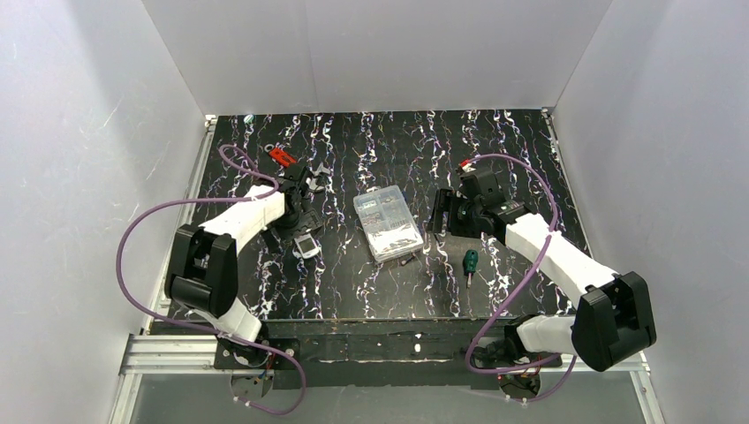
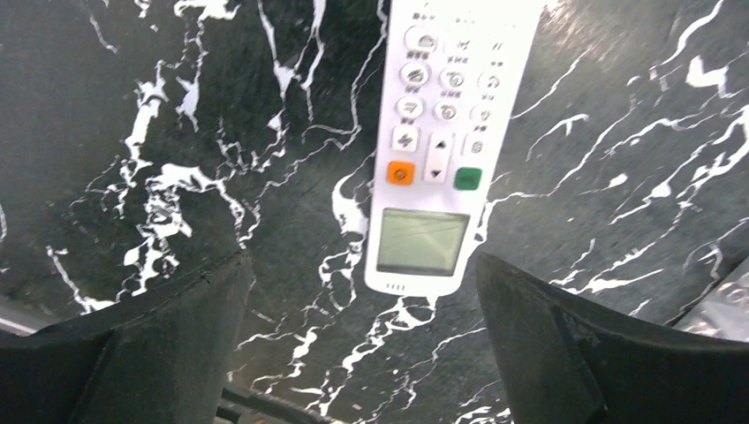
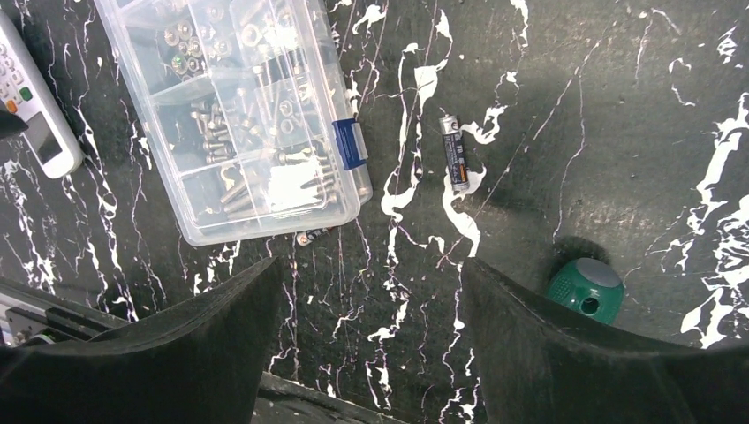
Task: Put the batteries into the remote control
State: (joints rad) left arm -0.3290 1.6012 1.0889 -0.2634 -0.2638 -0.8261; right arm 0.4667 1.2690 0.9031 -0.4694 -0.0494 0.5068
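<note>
My left gripper will next grab the remote control across its sides by the orange button (image 1: 303, 237). The display end will stay free to hand to my right gripper.
The remote control (image 2: 442, 141) lies face up on the black marbled table, its display end toward my left gripper (image 2: 362, 274). That gripper is open just short of it, with nothing between its fingers. From above, the remote control (image 1: 306, 245) shows white beside the left gripper (image 1: 298, 201). One battery (image 3: 456, 153) lies loose on the table beyond my open right gripper (image 3: 371, 274), apart from it. A second battery (image 3: 311, 236) pokes out from under the edge of the clear box. The right gripper (image 1: 439, 221) hangs just right of that box.
A clear compartment box (image 1: 387, 225) of screws and small parts sits mid-table between the arms. A green-handled screwdriver (image 1: 471, 262) lies near the right arm, its handle (image 3: 585, 290) by the right finger. A red tool (image 1: 282, 156) lies at the back left. White walls enclose the table.
</note>
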